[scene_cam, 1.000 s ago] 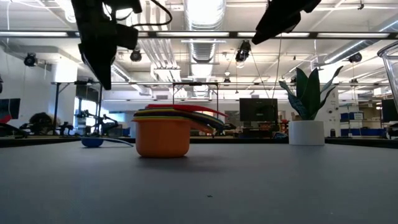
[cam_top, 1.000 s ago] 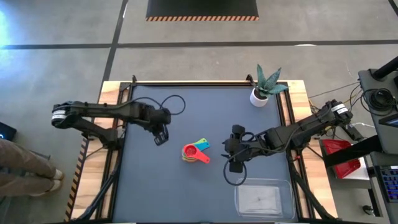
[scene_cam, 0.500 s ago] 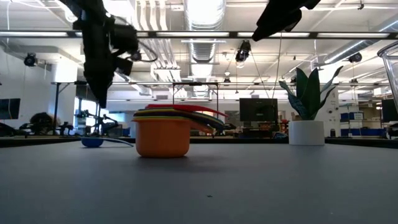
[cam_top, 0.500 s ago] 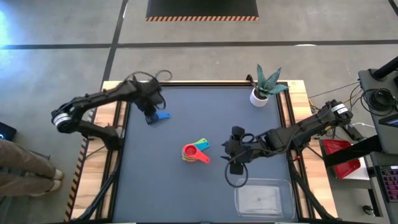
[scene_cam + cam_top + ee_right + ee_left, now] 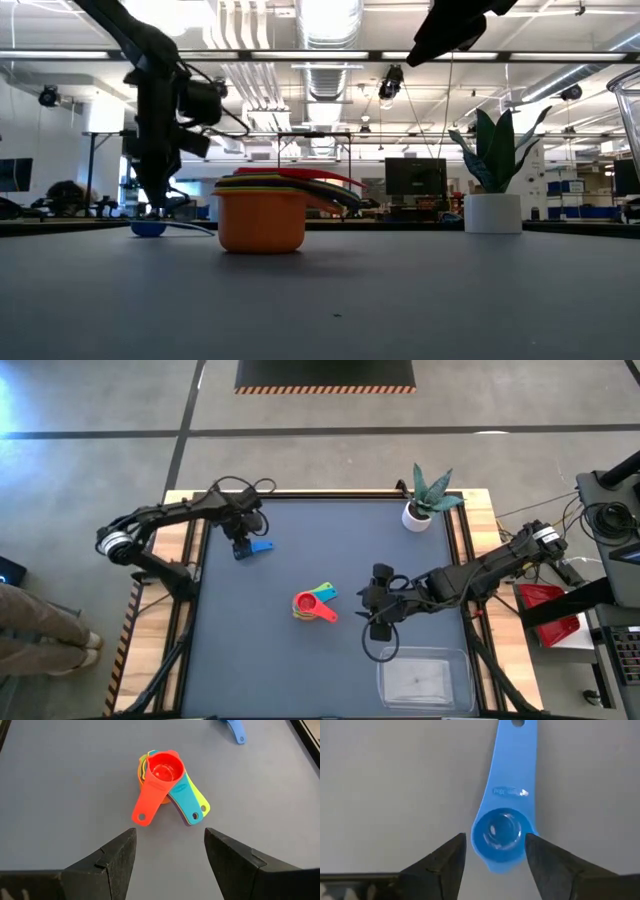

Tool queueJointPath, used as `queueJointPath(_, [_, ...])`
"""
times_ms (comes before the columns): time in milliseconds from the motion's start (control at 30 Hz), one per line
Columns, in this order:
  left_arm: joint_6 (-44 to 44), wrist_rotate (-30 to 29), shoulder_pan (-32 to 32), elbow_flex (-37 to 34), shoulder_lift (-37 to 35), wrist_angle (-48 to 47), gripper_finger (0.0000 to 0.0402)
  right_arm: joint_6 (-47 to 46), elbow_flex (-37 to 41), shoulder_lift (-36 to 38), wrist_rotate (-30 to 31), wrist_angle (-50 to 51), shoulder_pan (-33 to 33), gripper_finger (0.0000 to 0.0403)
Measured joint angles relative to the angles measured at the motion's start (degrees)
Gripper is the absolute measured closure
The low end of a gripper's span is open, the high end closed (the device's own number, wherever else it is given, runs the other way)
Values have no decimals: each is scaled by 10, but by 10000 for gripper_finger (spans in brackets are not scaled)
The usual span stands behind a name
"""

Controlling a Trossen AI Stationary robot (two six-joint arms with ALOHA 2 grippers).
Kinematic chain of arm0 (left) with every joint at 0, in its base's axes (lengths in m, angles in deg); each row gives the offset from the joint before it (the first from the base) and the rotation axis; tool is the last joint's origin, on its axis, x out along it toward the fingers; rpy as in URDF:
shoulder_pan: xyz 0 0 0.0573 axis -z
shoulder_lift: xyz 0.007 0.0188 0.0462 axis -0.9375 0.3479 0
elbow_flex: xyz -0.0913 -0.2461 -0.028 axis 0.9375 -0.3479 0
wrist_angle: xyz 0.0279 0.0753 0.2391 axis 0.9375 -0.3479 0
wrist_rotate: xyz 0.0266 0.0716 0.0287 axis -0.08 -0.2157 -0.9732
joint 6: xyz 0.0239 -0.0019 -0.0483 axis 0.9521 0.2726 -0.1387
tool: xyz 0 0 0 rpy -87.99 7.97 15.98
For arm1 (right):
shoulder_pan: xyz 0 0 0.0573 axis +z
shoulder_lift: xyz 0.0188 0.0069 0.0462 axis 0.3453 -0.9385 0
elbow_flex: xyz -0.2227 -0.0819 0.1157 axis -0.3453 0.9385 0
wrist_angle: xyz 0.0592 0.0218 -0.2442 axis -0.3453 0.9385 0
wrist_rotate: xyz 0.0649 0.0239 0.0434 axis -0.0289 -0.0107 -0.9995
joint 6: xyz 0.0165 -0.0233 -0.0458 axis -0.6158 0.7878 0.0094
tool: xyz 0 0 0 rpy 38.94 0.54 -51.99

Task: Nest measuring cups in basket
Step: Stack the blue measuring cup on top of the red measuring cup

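I need to lower my left gripper before I close it on the blue cup. My fingers are higher than its bowl's rim, so they would miss the cup if I closed now.
A blue measuring cup lies alone on the table at the far left, also seen in the high view. My left gripper is open low over it, one finger on each side of its round bowl. The other measuring cups sit nested in one stack at the table's middle, red on top, with an orange bowl at the bottom. My right gripper hangs open to the right of the stack, above the table. The clear basket stands at the near right.
A white plant pot with a green plant stands at the far right corner. Cables loop off both arms above the table. Bare table lies between the stack and the basket and along the near left.
My left gripper has gone from the table's middle left toward the far edge and down, and now stands low over the blue cup. The cups and my right gripper have kept still.
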State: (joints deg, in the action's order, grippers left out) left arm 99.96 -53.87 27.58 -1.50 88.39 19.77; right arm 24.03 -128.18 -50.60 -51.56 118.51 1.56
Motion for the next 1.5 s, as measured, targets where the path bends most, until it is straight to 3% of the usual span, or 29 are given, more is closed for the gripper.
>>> queueJointPath(533, [21, -40, -43, -7, 104, 51, 254, -3, 0, 0, 0, 0, 0, 179])
queueJointPath(800, [-34, -18, -42, -3, 103, 33, 388, 0, 0, 0, 0, 0, 0, 179])
queueJointPath(1267, [-85, 33, -9, -3, 38, 10, 401, 1, 0, 0, 0, 0, 0, 179])
queueJointPath(1500, [-165, 58, 45, 14, -31, -45, 401, 2, 0, 0, 5, 0, 0, 179])
